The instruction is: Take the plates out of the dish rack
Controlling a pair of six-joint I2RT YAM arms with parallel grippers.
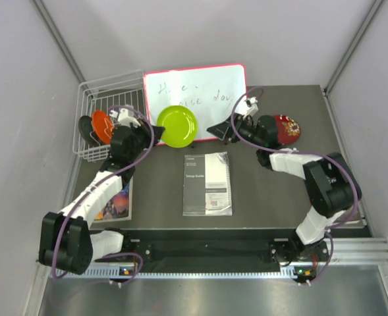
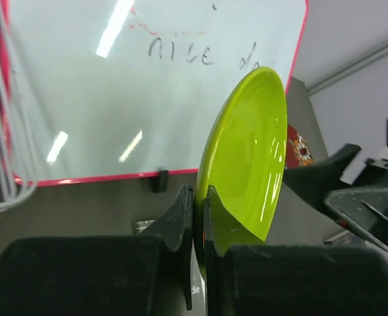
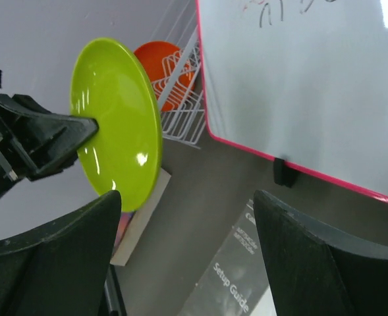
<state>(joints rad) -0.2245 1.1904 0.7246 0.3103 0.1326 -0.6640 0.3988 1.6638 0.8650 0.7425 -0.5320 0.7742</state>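
Observation:
My right gripper should reach the lime green plate's near rim before closing on it: the top view shows a gap between my fingers and the plate's rim.
My left gripper (image 1: 155, 131) (image 2: 199, 197) is shut on the rim of a lime green plate (image 1: 177, 126) (image 2: 249, 151) (image 3: 118, 125), holding it on edge above the table in front of the whiteboard. The white wire dish rack (image 1: 105, 89) (image 3: 180, 122) stands at the back left. In its slots stand an orange plate (image 1: 101, 125) (image 3: 157, 59) and a dark plate (image 1: 86, 128). My right gripper (image 1: 213, 130) (image 3: 187, 194) is open, just to the right of the green plate and facing it, with nothing between its fingers.
A red-framed whiteboard (image 1: 194, 92) (image 2: 114, 85) (image 3: 299, 79) leans at the back centre. A Setup Guide booklet (image 1: 207, 183) (image 3: 240, 283) lies mid-table, and a colourful book (image 1: 114, 201) lies at the left. A dark red patterned plate (image 1: 289, 128) lies behind the right arm.

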